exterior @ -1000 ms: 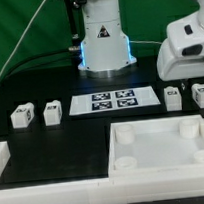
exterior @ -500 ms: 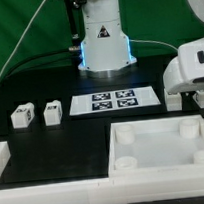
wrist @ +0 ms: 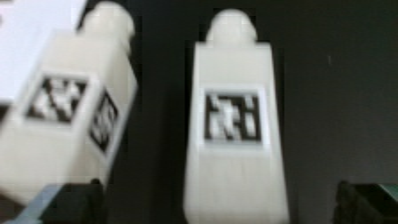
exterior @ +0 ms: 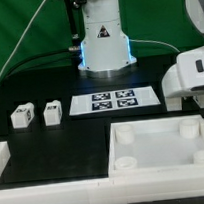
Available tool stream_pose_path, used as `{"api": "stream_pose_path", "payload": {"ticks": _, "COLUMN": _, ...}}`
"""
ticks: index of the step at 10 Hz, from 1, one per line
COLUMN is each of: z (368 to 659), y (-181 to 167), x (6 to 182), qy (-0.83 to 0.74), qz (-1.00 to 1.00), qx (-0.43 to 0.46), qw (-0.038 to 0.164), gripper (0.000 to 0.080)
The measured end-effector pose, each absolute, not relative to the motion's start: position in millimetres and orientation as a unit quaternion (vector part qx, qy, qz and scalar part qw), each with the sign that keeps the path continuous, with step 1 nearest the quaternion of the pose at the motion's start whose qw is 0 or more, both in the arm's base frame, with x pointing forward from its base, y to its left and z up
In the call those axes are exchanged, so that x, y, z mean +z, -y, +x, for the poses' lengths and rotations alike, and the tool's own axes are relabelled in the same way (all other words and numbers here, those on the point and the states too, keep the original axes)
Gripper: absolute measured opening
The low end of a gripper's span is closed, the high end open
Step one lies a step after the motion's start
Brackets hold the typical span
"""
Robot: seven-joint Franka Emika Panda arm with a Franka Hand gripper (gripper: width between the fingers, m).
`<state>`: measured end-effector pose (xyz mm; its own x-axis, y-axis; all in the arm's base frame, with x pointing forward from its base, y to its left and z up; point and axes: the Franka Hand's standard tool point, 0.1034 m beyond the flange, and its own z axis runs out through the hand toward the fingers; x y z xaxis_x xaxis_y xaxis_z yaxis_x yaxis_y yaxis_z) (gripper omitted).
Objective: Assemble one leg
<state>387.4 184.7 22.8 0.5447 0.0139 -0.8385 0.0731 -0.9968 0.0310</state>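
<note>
The robot will next assemble the white leg into the white tray, so its gripper will grab the leg between its fingers by its tagged square body point(wrist: 235, 130).
Two white legs with black-and-white tags lie side by side in the wrist view. One leg point(wrist: 235, 110) lies between my open gripper's point(wrist: 217, 205) dark fingertips point(wrist: 68, 203), which stand wide on either side of its near end without touching it. The other leg point(wrist: 75, 100) lies just beside it, near one finger. In the exterior view my gripper point(exterior: 190, 100) is low at the right and its white hand hides these two legs. Two more legs point(exterior: 22, 116) point(exterior: 53, 111) stand at the exterior view's left.
The marker board point(exterior: 112, 101) lies in the middle in front of the robot base point(exterior: 103, 45). The large white tray with corner sockets point(exterior: 164, 170) sits at the front right. A white rim point(exterior: 7, 158) borders the front left.
My hand has come down and now covers the two right-hand legs that showed before.
</note>
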Motion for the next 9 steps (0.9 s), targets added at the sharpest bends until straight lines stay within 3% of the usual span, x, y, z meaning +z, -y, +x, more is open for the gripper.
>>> {"api": "stream_pose_path", "payload": {"ticks": 1, "z": 396, "y": -189, "x": 14.0, "qy": -0.024, "qz": 0.876, "qx": -0.481, "qw": 0.029, "gripper": 0.0648}}
{"api": "stream_pose_path", "payload": {"ticks": 5, "z": 391, "y": -197, "x": 12.7, "qy": -0.021, "qz": 0.878, "qx": -0.476, "qw": 0.038, "gripper": 0.0648}}
{"api": "stream_pose_path", "payload": {"ticks": 9, "z": 386, "y": -190, "x": 4.0, "qy": -0.018, "qz": 0.88, "qx": -0.473, "qw": 0.034, "gripper": 0.0648}}
